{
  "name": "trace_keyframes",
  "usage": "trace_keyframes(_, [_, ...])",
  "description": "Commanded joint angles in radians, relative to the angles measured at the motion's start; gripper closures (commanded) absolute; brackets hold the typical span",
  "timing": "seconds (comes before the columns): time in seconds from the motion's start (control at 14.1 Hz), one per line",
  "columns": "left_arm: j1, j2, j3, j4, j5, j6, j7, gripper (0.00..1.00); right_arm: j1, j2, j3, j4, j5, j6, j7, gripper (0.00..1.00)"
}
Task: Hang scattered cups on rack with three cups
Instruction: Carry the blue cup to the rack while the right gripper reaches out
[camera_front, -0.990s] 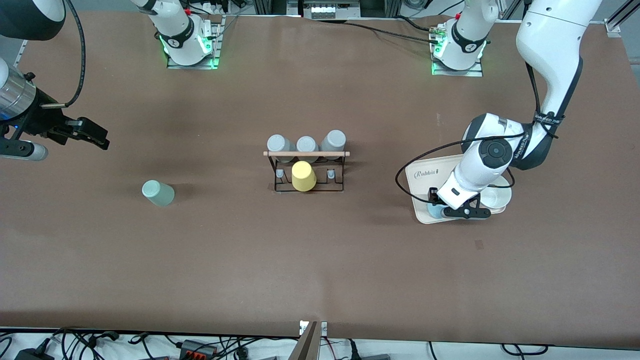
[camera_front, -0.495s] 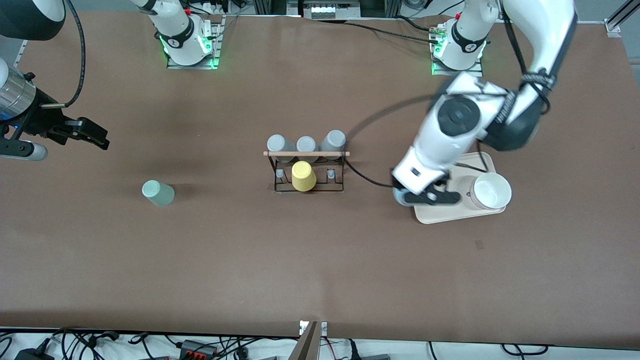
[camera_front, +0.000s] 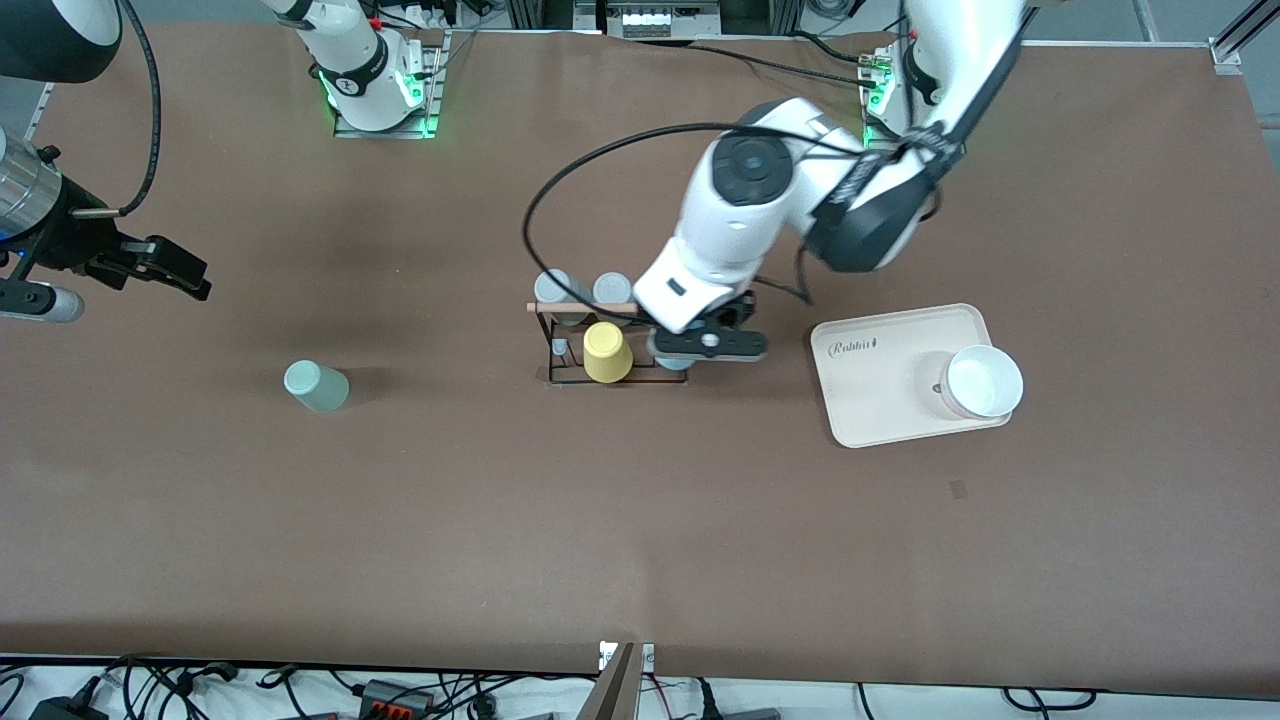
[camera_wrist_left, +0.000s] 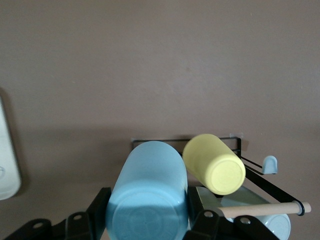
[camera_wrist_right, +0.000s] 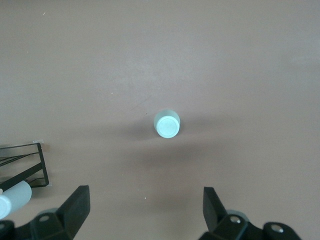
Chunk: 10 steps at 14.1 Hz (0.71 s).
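My right gripper grabs the mint cup by its closed bottom end (camera_front: 302, 377) next, so its open end stays free to go onto the rack (camera_front: 615, 308).
My left gripper (camera_front: 690, 352) is shut on the light blue cup (camera_wrist_left: 150, 170) and holds it over the rack (camera_front: 615, 308), at the end toward the left arm. Only a sliver of that cup (camera_front: 672, 363) shows in the front view. The black wire rack (camera_wrist_left: 260, 177) has a wooden dowel (camera_wrist_left: 265, 208) across its top and carries a yellow cup (camera_front: 606, 352) and grey cups (camera_front: 552, 287). The blue cup hangs right beside the yellow cup (camera_wrist_left: 215, 165). The pale mint cup (camera_front: 316, 386) stands on the table toward the right arm's end. My right gripper (camera_wrist_right: 146, 197) hovers open, with the mint cup (camera_wrist_right: 167, 124) apart from it.
A cream tray (camera_front: 880, 400) lies toward the left arm's end of the table, with a white bowl (camera_front: 984, 382) on it. The left arm's black cable (camera_front: 560, 180) loops above the rack. Bare brown tabletop lies between the mint cup and the rack.
The left arm has lifted the blue cup off the tray and swung it across to the rack. The right arm has hardly moved.
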<state>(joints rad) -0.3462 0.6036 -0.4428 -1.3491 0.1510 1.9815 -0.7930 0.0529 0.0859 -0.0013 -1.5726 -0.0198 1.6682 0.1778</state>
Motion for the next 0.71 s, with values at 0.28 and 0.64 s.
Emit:
trace_keyframes(0.28, [-0.053, 0.087, 0.010, 0.059, 0.070, -0.016, -0.012, 0.95, -0.007, 0.095, 0.001, -0.041, -0.015, 0.070, -0.009, 0.00])
trace_keyframes(0.64, [-0.062, 0.114, 0.018, 0.047, 0.085, -0.003, -0.020, 0.02, -0.037, 0.138, 0.001, -0.297, -0.017, 0.381, -0.082, 0.00])
